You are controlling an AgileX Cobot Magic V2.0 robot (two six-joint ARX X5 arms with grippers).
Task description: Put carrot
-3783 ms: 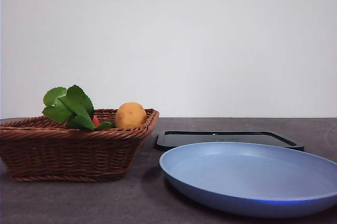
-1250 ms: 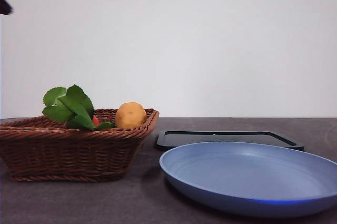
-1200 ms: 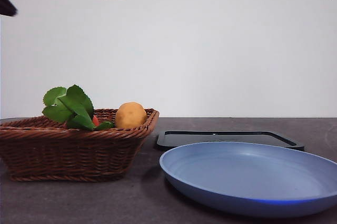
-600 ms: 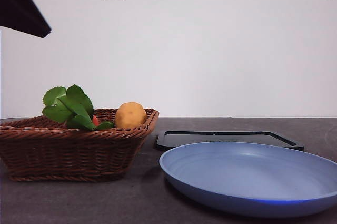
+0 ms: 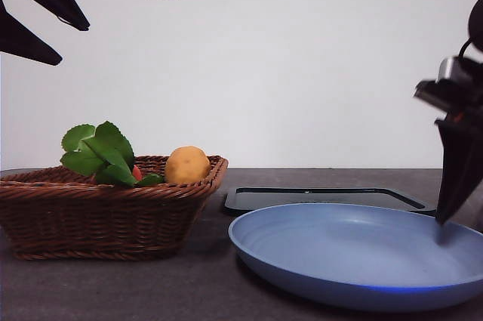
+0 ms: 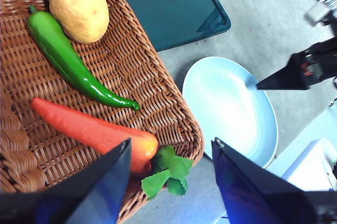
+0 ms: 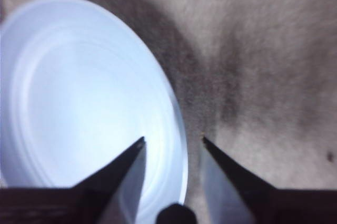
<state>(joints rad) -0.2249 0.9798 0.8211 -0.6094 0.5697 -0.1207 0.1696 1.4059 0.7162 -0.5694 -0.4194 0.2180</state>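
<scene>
My right gripper grabs the blue plate by its rim [image 7: 178,119] next, to get the plate onto the dark tray for the carrot.
The carrot [image 6: 89,132] lies in the wicker basket [image 6: 158,71], orange-red, its green leaves [image 6: 167,171] hanging over the rim. In the front view only its leaves [image 5: 98,153] and a bit of orange show above the basket [image 5: 106,219]. My left gripper [image 6: 171,147] is open and empty, high above the carrot's leafy end; it shows at the front view's top left [image 5: 74,43]. My right gripper [image 7: 172,139] is open and empty, low over the blue plate's rim [image 7: 176,124], at the front view's right edge [image 5: 447,208].
A yellow potato [image 6: 78,3] and a green pepper [image 6: 73,63] also lie in the basket. A dark tray [image 5: 324,199] lies behind the blue plate [image 5: 355,257]. The right arm also shows in the left wrist view [image 6: 300,68].
The left gripper has come further in at the top left, both open jaws now showing. The right gripper has come in at the right, down by the plate's edge.
</scene>
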